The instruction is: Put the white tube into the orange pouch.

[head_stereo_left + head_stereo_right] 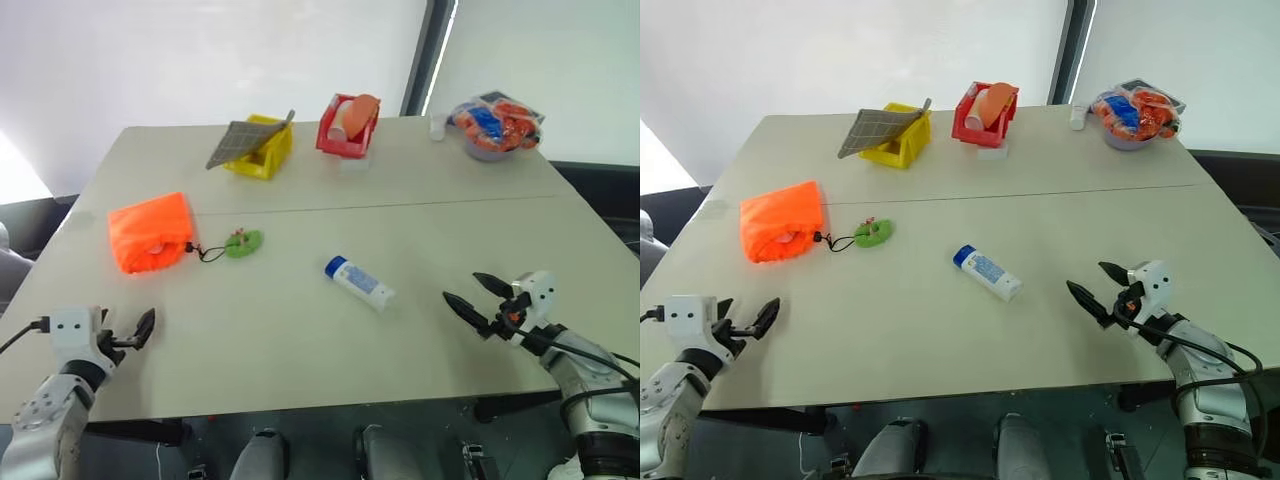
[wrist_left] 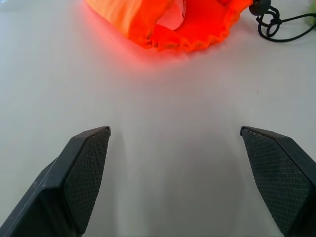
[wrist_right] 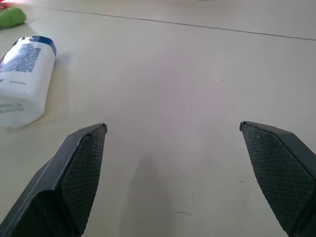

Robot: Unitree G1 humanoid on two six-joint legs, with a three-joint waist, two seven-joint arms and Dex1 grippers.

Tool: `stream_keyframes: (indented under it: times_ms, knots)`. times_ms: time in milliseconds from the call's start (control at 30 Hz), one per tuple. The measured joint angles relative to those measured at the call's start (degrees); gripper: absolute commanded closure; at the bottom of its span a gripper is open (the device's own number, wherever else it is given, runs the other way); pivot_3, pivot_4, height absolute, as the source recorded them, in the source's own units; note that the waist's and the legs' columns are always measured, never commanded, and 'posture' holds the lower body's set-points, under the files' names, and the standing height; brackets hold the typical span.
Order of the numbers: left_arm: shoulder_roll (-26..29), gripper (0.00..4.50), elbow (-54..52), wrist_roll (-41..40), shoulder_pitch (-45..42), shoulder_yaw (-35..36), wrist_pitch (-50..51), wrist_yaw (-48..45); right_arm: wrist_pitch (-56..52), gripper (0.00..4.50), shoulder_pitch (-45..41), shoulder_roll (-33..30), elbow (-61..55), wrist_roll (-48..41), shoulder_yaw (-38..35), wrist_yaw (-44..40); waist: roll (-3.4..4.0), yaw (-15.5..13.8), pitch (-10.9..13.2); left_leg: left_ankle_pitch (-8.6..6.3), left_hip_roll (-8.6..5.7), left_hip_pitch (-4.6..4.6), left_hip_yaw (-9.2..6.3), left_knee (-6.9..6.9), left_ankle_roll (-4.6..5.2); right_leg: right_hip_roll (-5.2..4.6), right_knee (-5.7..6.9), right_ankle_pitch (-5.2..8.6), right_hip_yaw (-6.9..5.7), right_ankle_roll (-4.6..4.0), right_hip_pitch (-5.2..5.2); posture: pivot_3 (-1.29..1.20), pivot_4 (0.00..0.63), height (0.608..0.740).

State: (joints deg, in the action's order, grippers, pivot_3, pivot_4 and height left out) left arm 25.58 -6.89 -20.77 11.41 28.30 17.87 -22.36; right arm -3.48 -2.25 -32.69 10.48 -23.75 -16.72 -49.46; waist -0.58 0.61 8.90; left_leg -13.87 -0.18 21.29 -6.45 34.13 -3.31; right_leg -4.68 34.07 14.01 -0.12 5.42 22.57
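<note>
The orange pouch is slack cloth and its gathered opening gapes open, so the left gripper needs to grip the pouch by its opening's hem (image 1: 153, 267) next.
The white tube (image 1: 358, 282) with its blue cap lies flat near the middle of the table, also seen in the right wrist view (image 3: 24, 84). At the left, the orange pouch (image 1: 150, 232) rests on the table, its gathered mouth (image 2: 173, 24) facing my left gripper. Its black cord runs to a green tag (image 1: 243, 243). My left gripper (image 1: 143, 328) hovers open near the table's front left edge, short of the pouch. My right gripper (image 1: 460, 286) is open at the front right, pointing toward the tube with a gap between them. Both hold nothing.
Along the far side stand a yellow bin (image 1: 262, 150) with a grey cloth (image 1: 235, 140) draped over it, a red bin (image 1: 345, 128) holding an orange item, a small white bottle (image 1: 436, 127) and a bowl of packets (image 1: 495, 125).
</note>
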Motion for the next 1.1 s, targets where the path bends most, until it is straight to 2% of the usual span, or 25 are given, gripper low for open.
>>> stream_keyframes:
  times_ms: [300, 533, 633, 767, 833, 1100]
  knots:
    - [-0.3, 0.0, 0.0, 0.0, -1.5, 0.0, -0.9, 0.8, 0.0, 0.03, -0.3, 0.1, -0.1, 0.3, 0.3, 0.8, 0.01, 0.1, 0.0, 0.0, 0.0, 0.0, 0.0, 0.0, 0.0, 0.0, 0.0, 0.0, 0.0, 0.0, 0.0, 0.0, 0.15, 0.74]
    - [1.3, 0.0, -3.0, 1.0, -5.3, -0.6, -0.8, 2.3, -0.9, 0.03, -3.9, 1.3, -2.1, 0.5, 4.3, 1.1, 0.0, 0.0, 0.0, 0.01, 0.0, -0.01, -0.01, -0.01, 0.0, 0.02, 0.03, -0.01, 0.0, 0.0, -0.01, 0.0, 0.15, 0.74]
    - [5.3, 0.0, -3.1, 5.9, -6.1, -2.6, -1.5, 3.0, -2.9, 0.03, -4.3, 2.2, -5.5, 0.2, 5.7, 1.4, 0.02, 0.0, 0.0, 0.01, 0.0, 0.0, -0.01, -0.05, 0.01, 0.03, 0.03, -0.02, 0.0, -0.01, 0.01, 0.0, 0.15, 0.74]
    - [13.0, 0.0, 1.8, 17.7, -11.9, -8.1, -4.4, 6.3, -7.6, 0.03, -6.6, 5.7, -14.9, -1.7, 10.3, 2.6, 0.01, 0.1, 0.0, 0.01, 0.0, -0.03, -0.06, -0.07, 0.01, 0.07, 0.12, -0.02, 0.0, 0.0, 0.05, 0.0, 0.15, 0.74]
    - [15.0, 0.0, 4.0, 20.9, -13.8, -9.4, -6.0, 7.0, -9.1, 0.03, -6.8, 6.8, -18.0, -2.0, 12.3, 3.1, 0.04, 0.1, 0.0, 0.01, 0.0, -0.02, -0.04, -0.1, 0.01, 0.04, 0.08, -0.01, 0.0, 0.0, 0.06, 0.0, 0.15, 0.74]
    - [17.2, 0.0, 18.8, 26.7, -21.6, -18.4, -12.5, 3.2, -13.0, 0.03, -7.0, 11.6, -24.5, -2.2, 18.9, 6.2, -0.01, 0.0, 0.0, 0.01, 0.0, 0.06, -0.04, -0.19, 0.01, 0.05, 0.08, -0.09, -0.01, -0.08, 0.17, 0.0, 0.15, 0.74]
